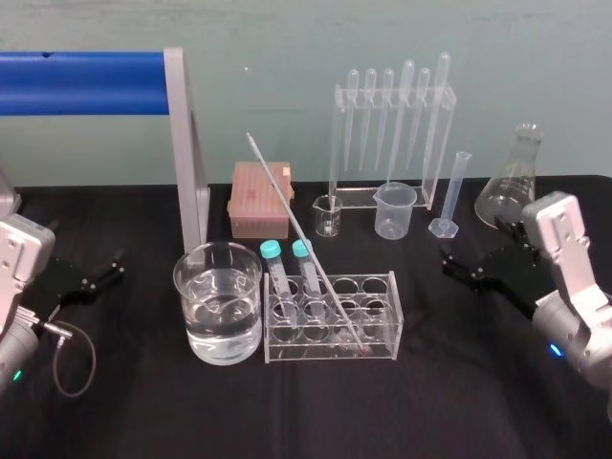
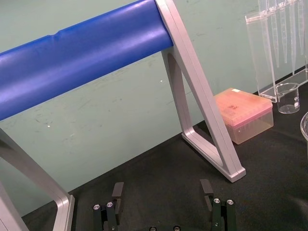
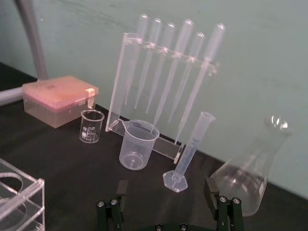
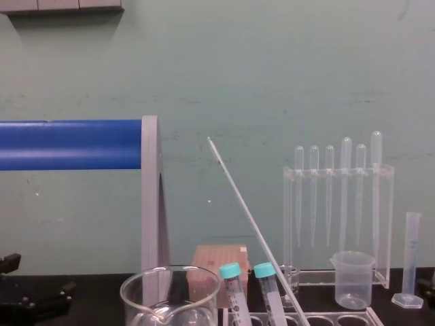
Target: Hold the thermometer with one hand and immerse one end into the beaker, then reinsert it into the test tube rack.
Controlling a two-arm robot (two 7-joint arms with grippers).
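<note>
My right gripper grabs the thermometer by the upper stem standing above the teal caps next, since the teal-capped tubes crowd the thermometer's lower end.
The thermometer is a long thin glass rod standing in the test tube rack. It leans up and back to the left, and its tip ends high against the wall. The wide glass beaker, part full of clear liquid, stands just left of the rack. My left gripper rests open at the table's left, well clear of the beaker, with nothing between its fingers. At the right, behind the rack's level, my right gripper is open and empty, its fingers spread wide.
Two teal-capped tubes stand in the rack's left holes. Behind are a pink tip box, a small glass beaker, a plastic beaker, a pipette stand, a measuring cylinder and a conical flask. A blue bar on a silver frame rises at the left.
</note>
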